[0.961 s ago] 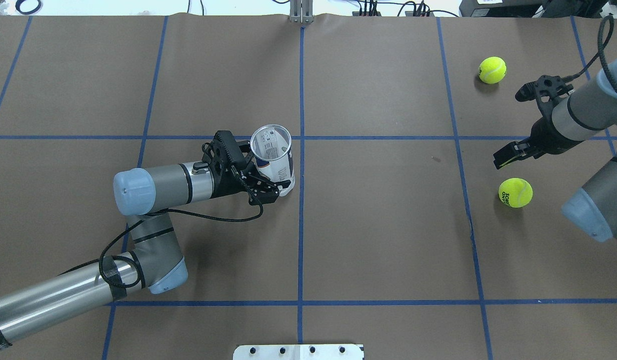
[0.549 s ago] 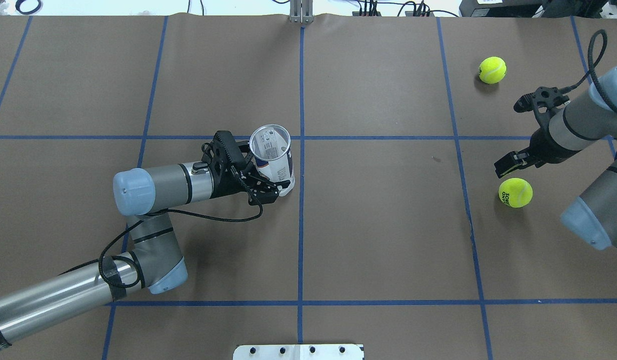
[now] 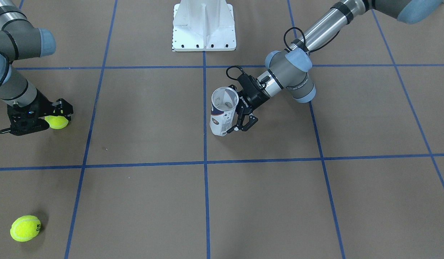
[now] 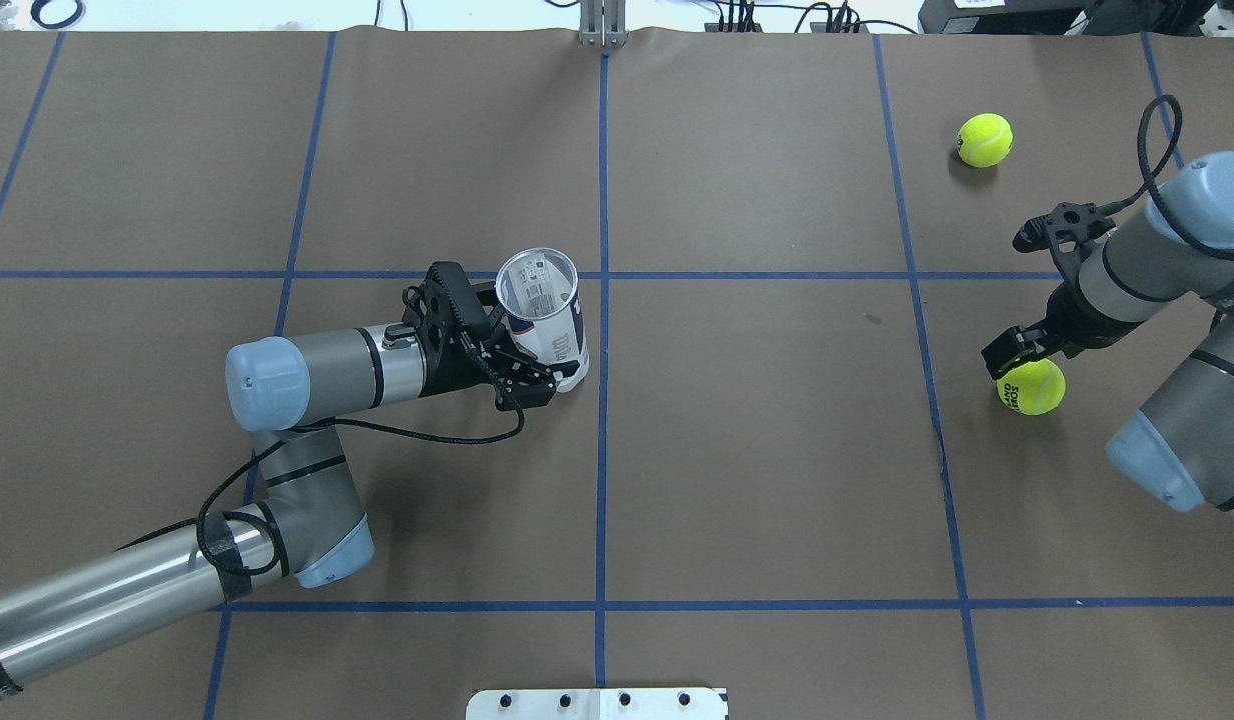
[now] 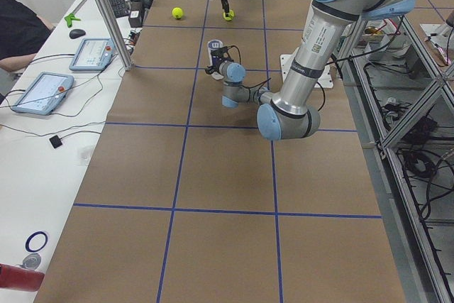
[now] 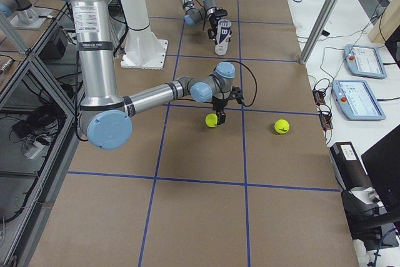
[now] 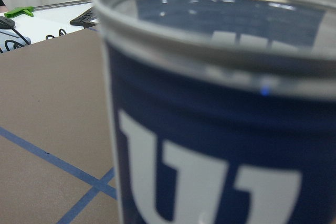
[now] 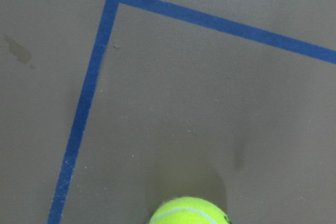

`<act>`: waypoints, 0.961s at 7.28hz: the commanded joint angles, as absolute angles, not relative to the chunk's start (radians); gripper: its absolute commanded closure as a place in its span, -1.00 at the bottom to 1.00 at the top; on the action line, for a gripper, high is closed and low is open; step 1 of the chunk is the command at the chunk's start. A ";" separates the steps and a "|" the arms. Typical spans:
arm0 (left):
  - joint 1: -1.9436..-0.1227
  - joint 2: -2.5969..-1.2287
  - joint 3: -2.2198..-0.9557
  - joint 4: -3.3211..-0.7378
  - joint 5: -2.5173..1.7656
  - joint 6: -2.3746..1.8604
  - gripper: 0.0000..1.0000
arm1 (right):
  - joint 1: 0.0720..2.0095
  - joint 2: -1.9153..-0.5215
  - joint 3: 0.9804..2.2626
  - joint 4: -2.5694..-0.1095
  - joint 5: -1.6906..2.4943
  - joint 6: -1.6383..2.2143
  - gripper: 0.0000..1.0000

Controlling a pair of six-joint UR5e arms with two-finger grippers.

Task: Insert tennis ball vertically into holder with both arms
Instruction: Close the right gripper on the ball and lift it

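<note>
The fingers of my right gripper are on either side of the tennis ball, near the brown table cover (image 3: 57,139) (image 8: 186,176), so my right gripper should close. Closing now would hold the ball.
The holder (image 4: 545,318), a clear can with a white and navy label and a silver rim, stands upright left of the table's centre line. My left gripper (image 4: 517,352) is shut on its lower half from the side; the holder also shows in the front view (image 3: 222,117) and fills the left wrist view (image 7: 210,129). My right gripper (image 4: 1020,354) is open and low over a yellow-green tennis ball (image 4: 1032,388) that lies on the table, with its fingers at the ball's far side. In the right wrist view only the top of this ball (image 8: 189,211) shows, at the bottom edge.
A second tennis ball (image 4: 984,140) lies farther back on the right and shows in the front view (image 3: 25,228). The white pedestal base (image 3: 204,25) stands at the robot's side of the table. Blue tape lines cross the brown table cover.
My right gripper has come down and toward the robot, from beside the ball's far side to just over it. The left arm and the holder have hardly moved.
</note>
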State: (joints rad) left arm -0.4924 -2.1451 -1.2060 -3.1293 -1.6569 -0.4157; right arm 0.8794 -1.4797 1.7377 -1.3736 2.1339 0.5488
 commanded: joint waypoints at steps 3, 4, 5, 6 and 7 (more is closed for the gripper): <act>-0.492 -2.141 -1.206 -3.129 -1.657 -0.416 -0.97 | 0.871 -1.485 1.721 -1.376 2.143 0.546 -0.98; -0.492 -2.140 -1.206 -3.129 -1.657 -0.416 -0.97 | 0.871 -1.476 1.718 -1.377 2.151 0.548 -0.61; -0.492 -2.140 -1.206 -3.129 -1.657 -0.416 -0.97 | 0.871 -1.474 1.718 -1.368 2.151 0.548 0.43; -0.494 -2.140 -1.203 -3.131 -1.657 -0.416 -0.97 | 0.871 -1.471 1.726 -1.368 2.149 0.551 0.99; -0.492 -2.140 -1.203 -3.131 -1.657 -0.416 -0.97 | 0.873 -1.465 1.744 -1.371 2.160 0.549 1.00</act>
